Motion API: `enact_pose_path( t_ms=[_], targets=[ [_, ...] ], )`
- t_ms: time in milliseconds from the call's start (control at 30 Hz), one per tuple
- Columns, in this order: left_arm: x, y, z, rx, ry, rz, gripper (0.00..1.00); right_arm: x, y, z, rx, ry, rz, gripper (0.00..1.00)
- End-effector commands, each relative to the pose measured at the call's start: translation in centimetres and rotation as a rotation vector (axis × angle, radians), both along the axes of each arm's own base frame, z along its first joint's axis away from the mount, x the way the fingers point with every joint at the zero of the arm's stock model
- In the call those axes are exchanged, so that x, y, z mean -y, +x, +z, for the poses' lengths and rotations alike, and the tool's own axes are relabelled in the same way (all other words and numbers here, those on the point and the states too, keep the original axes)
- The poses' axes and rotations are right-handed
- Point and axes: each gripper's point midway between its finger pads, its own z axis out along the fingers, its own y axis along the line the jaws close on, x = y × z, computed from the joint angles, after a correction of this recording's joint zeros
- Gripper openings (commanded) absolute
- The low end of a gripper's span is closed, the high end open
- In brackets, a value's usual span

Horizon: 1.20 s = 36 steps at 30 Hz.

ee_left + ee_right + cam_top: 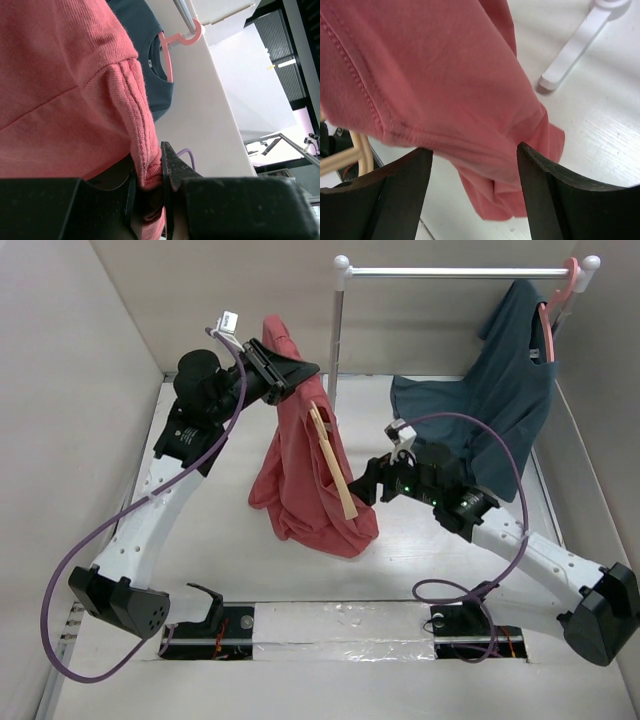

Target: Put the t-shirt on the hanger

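Note:
I will draw the collar edge over the hanger, so next my right gripper will pinch the red t-shirt's stitched collar edge [349,482] [451,149] beside the hanger's low end.
The red t-shirt [305,465] hangs from my left gripper [283,370], which is shut on its ribbed collar edge [142,150] and holds it up above the table. The shirt's lower end rests bunched on the table. The tan wooden hanger [333,462] shows against the shirt's right side, slanting down; its hook is hidden. My right gripper [368,483] is open, just right of the shirt and hanger, touching neither. In the right wrist view the shirt [435,80] hangs in front of the open fingers [545,190], with a bit of the hanger [355,152] at the left.
A white clothes rail [460,272] stands at the back, its post [337,340] just behind the shirt and its foot [570,50] on the table. A dark teal shirt [505,400] hangs on a pink plastic hanger [555,310] at the rail's right end. Walls close in both sides.

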Motion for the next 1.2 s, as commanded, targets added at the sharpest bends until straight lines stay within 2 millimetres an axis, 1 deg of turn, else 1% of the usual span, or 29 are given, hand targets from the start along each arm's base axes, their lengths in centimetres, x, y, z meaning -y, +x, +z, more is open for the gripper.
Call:
enact_pose_path(
  t_ms=[0, 33, 100, 133, 167, 200, 233, 267, 300, 333, 367, 400, 433, 467, 500, 533, 567, 600, 667, 733, 833, 900, 967, 1000, 1033, 1067, 1100, 1133, 1167],
  targets=[
    [-1.0, -2.0, 5.1, 0.144, -0.080, -0.016, 0.00, -2.1, 1.5, 4.8, 0.154, 0.088, 0.034, 0.73],
    [-1.4, -1.8, 5.4, 0.144, -0.090, -0.007, 0.00, -2.6, 1.2, 4.7, 0.150, 0.089, 0.055, 0.73],
    [-1.4, -1.9, 5.7, 0.150, -0.099, -0.011, 0.00, -3.4, 0.9, 3.8, 0.125, 0.079, 0.088, 0.62],
    [-1.4, -1.8, 5.9, 0.155, -0.101, -0.009, 0.00, -3.7, 0.6, 3.5, 0.116, 0.080, 0.099, 0.52],
    [-1.4, -1.7, 6.0, 0.155, -0.102, -0.006, 0.00, -3.8, 0.3, 3.3, 0.101, 0.090, 0.104, 0.30],
    [-1.4, -1.7, 6.4, 0.164, -0.106, -0.004, 0.00, -3.8, 0.0, 2.8, 0.087, 0.099, 0.111, 0.21],
    [-1.4, -1.7, 6.7, 0.169, -0.116, -0.006, 0.00, -4.1, -0.6, 2.8, 0.069, 0.113, 0.120, 0.05],
    [-1.4, -1.6, 6.9, 0.174, -0.122, -0.002, 0.00, -3.9, -0.8, 2.4, 0.056, 0.115, 0.113, 0.00],
    [-1.5, -1.6, 7.5, 0.186, -0.131, 0.006, 0.00, -3.7, -1.0, 2.1, 0.043, 0.118, 0.106, 0.00],
    [-1.6, -1.5, 7.7, 0.192, -0.136, 0.012, 0.00, -3.3, -1.5, 1.5, 0.030, 0.116, 0.103, 0.00],
    [-1.7, -1.4, 8.2, 0.205, -0.140, 0.019, 0.00, -3.3, -2.1, 1.2, 0.015, 0.121, 0.109, 0.00],
    [-2.0, -1.3, 9.2, 0.227, -0.147, 0.041, 0.00, -2.9, -2.3, 0.9, 0.002, 0.117, 0.099, 0.00],
    [-2.0, -1.1, 9.5, 0.235, -0.147, 0.050, 0.00, -2.5, -2.7, -0.2, -0.022, 0.105, 0.090, 0.00],
    [-2.2, -0.9, 9.9, 0.249, -0.150, 0.062, 0.00, -2.0, -3.2, 0.4, -0.018, 0.123, 0.084, 0.00],
    [-2.8, -0.5, 10.7, 0.267, -0.156, 0.099, 0.00, -1.6, -3.7, -0.2, -0.039, 0.116, 0.079, 0.00],
    [-2.9, -0.3, 11.0, 0.276, -0.162, 0.108, 0.00, -1.3, -4.1, -0.5, -0.054, 0.115, 0.076, 0.00],
    [-3.0, -0.4, 11.7, 0.302, -0.179, 0.112, 0.00, -0.7, -4.9, -0.7, -0.067, 0.128, 0.070, 0.00],
    [-3.6, -0.2, 12.5, 0.316, -0.193, 0.136, 0.00, -0.5, -5.6, -1.1, -0.090, 0.123, 0.075, 0.00],
    [-3.8, 0.2, 13.2, 0.337, -0.211, 0.155, 0.00, 0.0, -6.7, -1.9, -0.133, 0.120, 0.067, 0.00],
    [-4.3, 0.7, 13.9, 0.354, -0.227, 0.191, 0.00, 0.5, -8.2, -2.5, -0.165, 0.114, 0.076, 0.00],
    [-5.0, 1.8, 14.4, 0.377, -0.228, 0.257, 0.00, 1.0, -9.8, -2.8, -0.202, 0.109, 0.075, 0.00],
    [-5.6, 2.5, 14.7, 0.390, -0.214, 0.310, 0.00, 1.7, -10.5, -2.5, -0.215, 0.110, 0.062, 0.00],
    [-5.8, 3.1, 14.5, 0.401, -0.188, 0.340, 0.00, 2.3, -10.8, -2.3, -0.219, 0.112, 0.047, 0.00],
    [-6.0, 3.3, 14.6, 0.406, -0.182, 0.358, 0.00, 2.7, -11.1, -2.6, -0.236, 0.102, 0.039, 0.00],
    [-6.1, 3.5, 14.4, 0.404, -0.177, 0.369, 0.00, 2.9, -11.3, -1.9, -0.227, 0.119, 0.039, 0.00],
    [-6.0, 3.8, 14.2, 0.403, -0.174, 0.368, 0.00, 2.8, -11.8, -1.8, -0.241, 0.126, 0.052, 0.00],
    [-5.8, 3.6, 14.4, 0.406, -0.201, 0.351, 0.00, 2.6, -12.3, -1.8, -0.258, 0.130, 0.077, 0.00],
    [-6.0, 4.0, 14.1, 0.393, -0.219, 0.343, 0.00, 2.4, -12.6, -1.9, -0.269, 0.131, 0.091, 0.00],
    [-5.7, 3.9, 14.6, 0.409, -0.257, 0.323, 0.00, 2.2, -12.7, -2.8, -0.302, 0.112, 0.097, 0.00]
  ],
)
